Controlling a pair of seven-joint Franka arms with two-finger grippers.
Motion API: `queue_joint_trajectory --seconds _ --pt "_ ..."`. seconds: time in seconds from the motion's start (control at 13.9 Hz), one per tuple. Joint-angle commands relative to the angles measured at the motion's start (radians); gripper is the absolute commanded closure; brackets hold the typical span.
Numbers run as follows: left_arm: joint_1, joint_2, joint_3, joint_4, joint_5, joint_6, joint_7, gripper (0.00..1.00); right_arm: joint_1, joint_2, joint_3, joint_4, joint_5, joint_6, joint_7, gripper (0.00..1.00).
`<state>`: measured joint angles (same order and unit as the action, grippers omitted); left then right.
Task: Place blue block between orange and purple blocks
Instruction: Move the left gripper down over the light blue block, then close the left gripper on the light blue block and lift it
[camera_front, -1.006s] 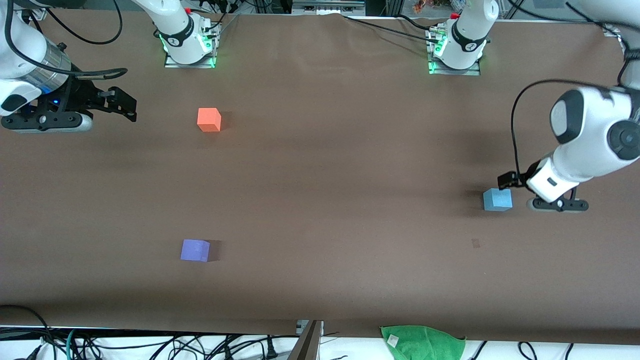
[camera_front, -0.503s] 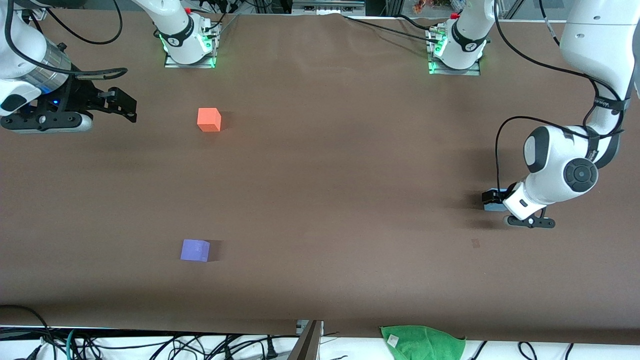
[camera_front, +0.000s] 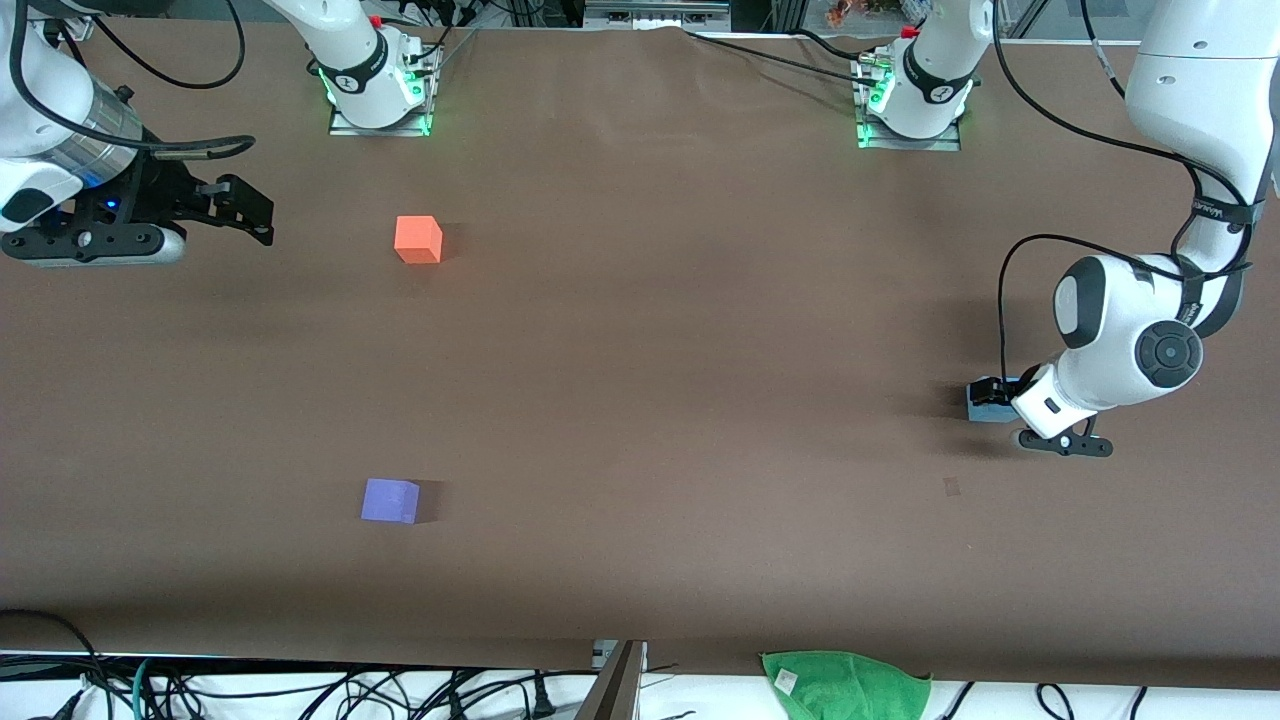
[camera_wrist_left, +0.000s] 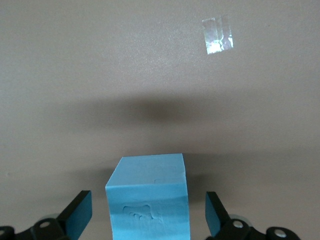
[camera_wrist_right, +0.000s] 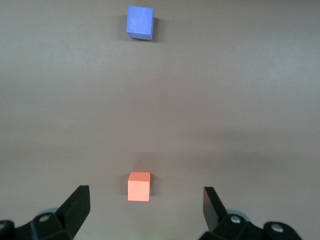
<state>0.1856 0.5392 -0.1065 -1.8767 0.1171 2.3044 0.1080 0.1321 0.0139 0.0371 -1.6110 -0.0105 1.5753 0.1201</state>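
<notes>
The blue block (camera_front: 983, 408) should go between the orange block (camera_front: 418, 240) and the purple block, so my left gripper will grab it next by its two opposite sides.
The blue block (camera_front: 983, 408) sits on the brown table at the left arm's end, mostly covered by my left gripper (camera_front: 992, 393). In the left wrist view the blue block (camera_wrist_left: 149, 200) stands between the open fingers (camera_wrist_left: 77, 214) with a gap on each side; my left gripper (camera_wrist_left: 147, 214) is low around it. The orange block (camera_front: 418, 240) and purple block (camera_front: 390, 500) sit toward the right arm's end, the purple one nearer the camera. My right gripper (camera_front: 243, 211) waits open, beside the orange block (camera_wrist_right: 139, 186); the purple block (camera_wrist_right: 140, 22) also shows there.
A green cloth (camera_front: 845, 685) lies at the table's edge nearest the camera. A small shiny tape patch (camera_front: 951, 486) is on the table near the blue block, nearer the camera; it also shows in the left wrist view (camera_wrist_left: 217, 35). The two arm bases (camera_front: 378, 90) stand farthest from the camera.
My left arm has swung down and across, bringing its gripper from beside the blue block to low around it. The blocks and the right arm have not moved.
</notes>
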Motion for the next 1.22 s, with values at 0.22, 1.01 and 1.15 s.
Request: queue_joint_trajectory --seconds 0.22,1.01,1.15 --pt "0.02 0.05 -0.009 0.014 0.019 -0.01 0.019 0.23 0.0 -0.012 0.001 -0.007 0.003 0.003 0.01 0.0" --pt "-0.06 0.011 -0.18 0.292 -0.023 -0.485 -0.072 0.87 0.0 -0.011 -0.003 -0.007 0.003 0.006 0.01 0.0" --pt "-0.16 0.04 -0.22 0.332 -0.031 -0.49 -0.141 0.87 0.0 -0.009 -0.003 -0.007 0.001 0.008 0.01 0.0"
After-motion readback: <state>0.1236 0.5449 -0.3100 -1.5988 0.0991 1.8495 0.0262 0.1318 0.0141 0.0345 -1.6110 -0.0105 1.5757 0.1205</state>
